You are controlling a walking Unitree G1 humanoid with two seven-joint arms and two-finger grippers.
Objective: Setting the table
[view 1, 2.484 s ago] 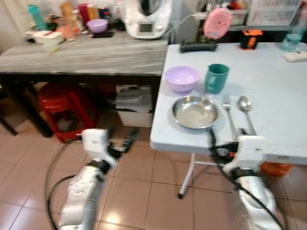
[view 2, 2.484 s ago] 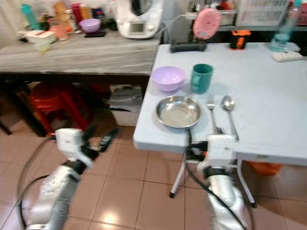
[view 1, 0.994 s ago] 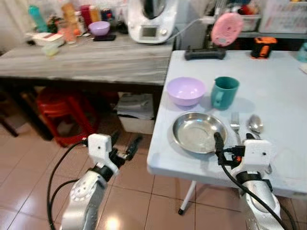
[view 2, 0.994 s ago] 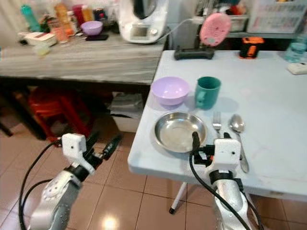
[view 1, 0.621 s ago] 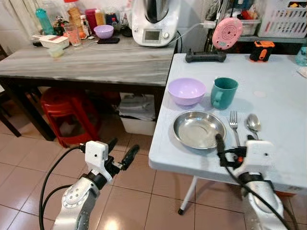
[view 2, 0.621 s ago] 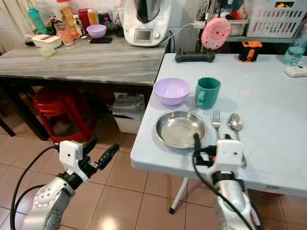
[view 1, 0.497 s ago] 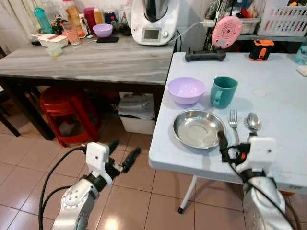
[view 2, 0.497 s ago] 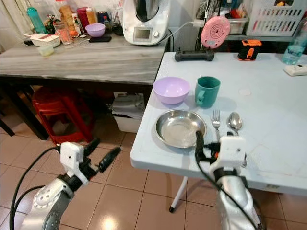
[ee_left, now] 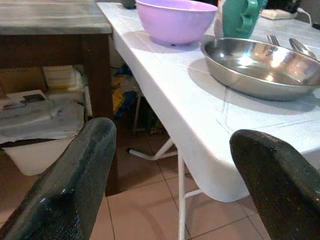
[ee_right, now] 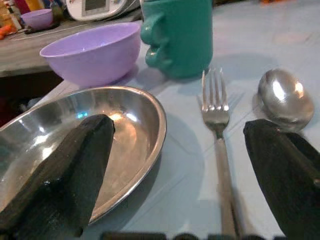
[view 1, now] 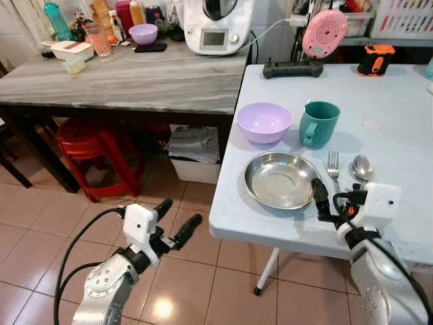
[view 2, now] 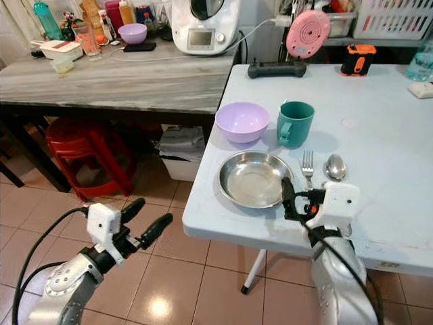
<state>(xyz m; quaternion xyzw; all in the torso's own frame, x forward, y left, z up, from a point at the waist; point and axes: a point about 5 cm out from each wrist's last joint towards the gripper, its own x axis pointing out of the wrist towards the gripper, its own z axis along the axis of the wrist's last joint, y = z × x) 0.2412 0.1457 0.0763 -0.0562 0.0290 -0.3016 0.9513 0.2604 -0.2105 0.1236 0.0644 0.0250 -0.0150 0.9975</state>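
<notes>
I should carry the plate over to the grey wooden side table, so next I should grab the steel plate (view 1: 281, 179) by its rim (view 1: 316, 177) with my right gripper.
On the white table (view 1: 406, 115) lie a steel plate (view 1: 281, 179), a lilac bowl (view 1: 264, 122) and a teal mug (view 1: 318, 124) behind it, and a fork (view 1: 333, 166) and spoon (view 1: 362, 167) to the plate's right. My right gripper (view 1: 336, 194) is open at the table's near edge, level with the top. One finger (ee_right: 65, 170) reaches over the plate's rim, the other (ee_right: 285, 165) is near the spoon, and the fork's handle runs between them. My left gripper (view 1: 177, 217) hangs open and holds nothing, at about table-top height, left of the table.
A grey wooden side table (view 1: 122, 74) stands to the left and carries a white kitchen appliance (view 1: 218, 24), bottles and a small bowl (view 1: 143, 32). A red stool (view 1: 95, 145) and a white box (view 1: 193, 152) sit under it. A pink disc (view 1: 325, 30) and an orange tool (view 1: 375, 57) stand at the table's back.
The camera has steadied and shifted slightly. My right gripper has come down and across to the fork's handle. The left gripper has stayed open over the floor.
</notes>
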